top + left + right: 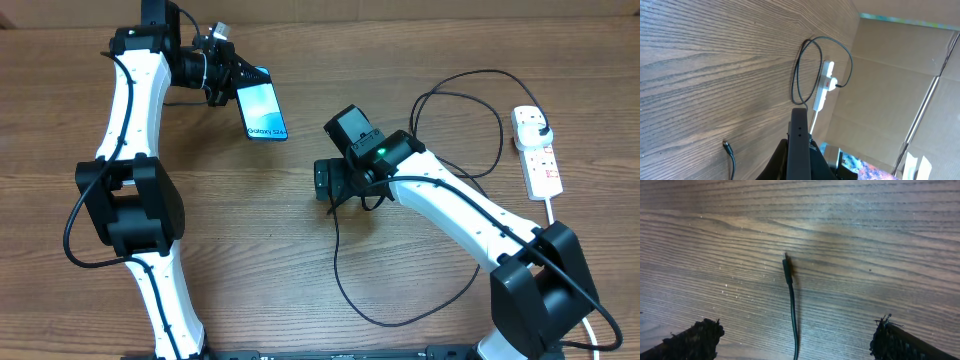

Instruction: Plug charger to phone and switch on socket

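The connector's metal tip should stay free to plug into the phone, so my right gripper will next grab the charger cable's loose end by its black connector housing [728,148].
My left gripper [226,76] is shut on the phone [264,106] and holds it raised, light blue screen up. In the left wrist view the phone [799,142] shows as a dark edge between the jaws. The charger cable [337,262] loops across the table, and its white plug [541,128] sits in the socket strip [540,160]. My right gripper [322,186] is open right over the cable's free end. In the right wrist view the connector tip [785,258] lies on the wood between the spread fingers [795,340], untouched. The tip [725,145] and the strip [824,90] also show in the left wrist view.
The strip's thick white cord [566,225] runs toward the front right, past my right arm's base. A cardboard wall [890,85] stands beyond the strip. The table is bare wood [250,230].
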### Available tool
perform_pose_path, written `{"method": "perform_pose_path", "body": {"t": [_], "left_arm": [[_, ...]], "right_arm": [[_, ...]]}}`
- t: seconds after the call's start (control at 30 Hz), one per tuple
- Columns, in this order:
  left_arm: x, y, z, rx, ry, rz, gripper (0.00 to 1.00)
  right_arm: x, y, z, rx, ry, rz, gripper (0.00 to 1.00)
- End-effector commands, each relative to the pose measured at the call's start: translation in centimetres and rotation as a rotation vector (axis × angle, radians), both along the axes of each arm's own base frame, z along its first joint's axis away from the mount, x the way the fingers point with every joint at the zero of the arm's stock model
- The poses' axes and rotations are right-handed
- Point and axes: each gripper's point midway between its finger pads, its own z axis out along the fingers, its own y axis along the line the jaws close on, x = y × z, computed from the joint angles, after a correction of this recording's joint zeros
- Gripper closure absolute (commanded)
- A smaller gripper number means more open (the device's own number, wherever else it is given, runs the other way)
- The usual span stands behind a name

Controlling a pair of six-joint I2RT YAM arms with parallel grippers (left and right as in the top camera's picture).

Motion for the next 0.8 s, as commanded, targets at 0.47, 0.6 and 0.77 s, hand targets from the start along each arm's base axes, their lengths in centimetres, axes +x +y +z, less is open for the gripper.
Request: {"method": "perform_pose_path", "body": {"t": [0.47,0.6,0.77], "left_arm": [[0.7,0.3,3.0,-0.014,-0.118,-0.001,0.96],[0.8,0.5,3.1,-0.014,-0.124,0.001,0.96],[0.9,0.6,3.1,-0.013,-0.128,0.005,0.96]], "right_arm": [[0.2,0.4,-2.6,-0.023,0.034,-0.026,0.01],[0.0,1.2,-3.0,-0.023,0.032,-0.010,0.04],[-0.3,2.2,-3.4,-0.018,0.025,0.015,0.05]]}}
